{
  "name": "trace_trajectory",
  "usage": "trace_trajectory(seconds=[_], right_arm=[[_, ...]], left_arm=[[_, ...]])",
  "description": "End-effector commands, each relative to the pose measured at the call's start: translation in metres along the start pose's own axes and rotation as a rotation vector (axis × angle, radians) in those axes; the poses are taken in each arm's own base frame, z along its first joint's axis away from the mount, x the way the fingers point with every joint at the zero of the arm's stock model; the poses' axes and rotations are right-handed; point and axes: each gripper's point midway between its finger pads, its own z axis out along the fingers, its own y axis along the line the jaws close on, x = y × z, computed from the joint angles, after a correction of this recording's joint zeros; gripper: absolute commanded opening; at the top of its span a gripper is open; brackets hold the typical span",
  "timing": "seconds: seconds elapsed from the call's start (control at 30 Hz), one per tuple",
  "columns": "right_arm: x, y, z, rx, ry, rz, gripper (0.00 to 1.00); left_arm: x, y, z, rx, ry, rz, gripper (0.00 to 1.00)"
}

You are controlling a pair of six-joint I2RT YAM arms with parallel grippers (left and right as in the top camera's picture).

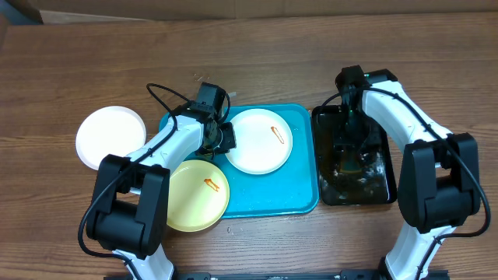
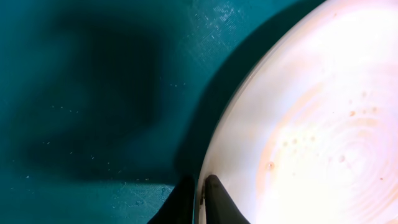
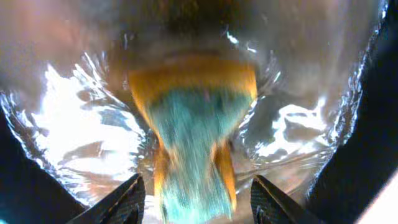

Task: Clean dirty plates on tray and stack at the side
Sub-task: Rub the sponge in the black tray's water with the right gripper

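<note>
The right gripper isn't ready to close yet: the sponge sits down in the black tray [image 3: 295,127], with the sponge's narrow middle [image 3: 194,147] beyond the ends of the fingers. It should go lower first, then close on the sponge.
A white plate [image 1: 259,140] with a red-orange smear lies on the turquoise tray [image 1: 299,190]. My left gripper [image 1: 223,140] is shut on its left rim; in the left wrist view the gripper [image 2: 199,182] pinches the edge of the plate [image 2: 311,124] above the tray [image 2: 93,93]. A pale yellow plate [image 1: 196,194], also smeared, overhangs the tray's front left corner. A clean white plate [image 1: 111,138] rests on the table to the left. My right gripper [image 3: 197,180] is open over a blurred yellow-and-green sponge [image 3: 193,124] that touches neither finger.
A black glossy tray [image 1: 381,183] holding water sits right of the turquoise tray, with my right gripper [image 1: 348,148] above it. Its wet, shiny bottom [image 3: 62,124] fills the right wrist view. Bare wooden table lies behind and in front.
</note>
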Motion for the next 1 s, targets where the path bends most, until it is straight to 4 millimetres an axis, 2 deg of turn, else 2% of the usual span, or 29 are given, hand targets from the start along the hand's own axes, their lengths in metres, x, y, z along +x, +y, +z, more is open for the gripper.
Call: trace_trajectory(seconds=[0.0,0.1,0.27,0.5,0.57,0.6,0.63,0.67,0.97], right_arm=[[-0.016,-0.001,-0.036,-0.028,-0.090,0.012,0.56],[-0.011,-0.002,-0.039,-0.024,-0.072,0.012,0.56],[-0.002,-0.002,-0.017,-0.015,-0.034,0.026,0.55],[0.001,0.004,0.020,-0.040,-0.039,0.024,0.52],[-0.002,0.006,0.025,-0.050,-0.053,0.025,0.43],[-0.004,0.007,0.025,-0.052,-0.059,0.025,0.32],[-0.005,0.007,0.025,-0.052,-0.064,0.025,0.12],[-0.006,0.007,0.024,-0.051,-0.070,0.025,0.04],[-0.017,-0.001,-0.012,-0.005,-0.112,0.025,0.04]], left_arm=[[0.002,0.001,0.005,-0.014,0.010,0.003,0.11],[0.002,0.001,0.005,-0.013,0.008,0.010,0.13],[0.002,0.001,0.005,-0.013,0.008,0.010,0.15],[0.002,0.000,0.005,-0.012,0.007,0.010,0.16],[0.002,0.000,0.005,-0.012,0.007,0.010,0.16],[0.002,0.000,0.005,-0.012,0.007,0.010,0.16],[0.002,0.000,0.005,-0.012,0.007,0.010,0.16],[0.002,0.000,0.005,-0.013,0.007,0.010,0.16],[-0.004,-0.002,0.005,-0.001,-0.016,0.013,0.29]])
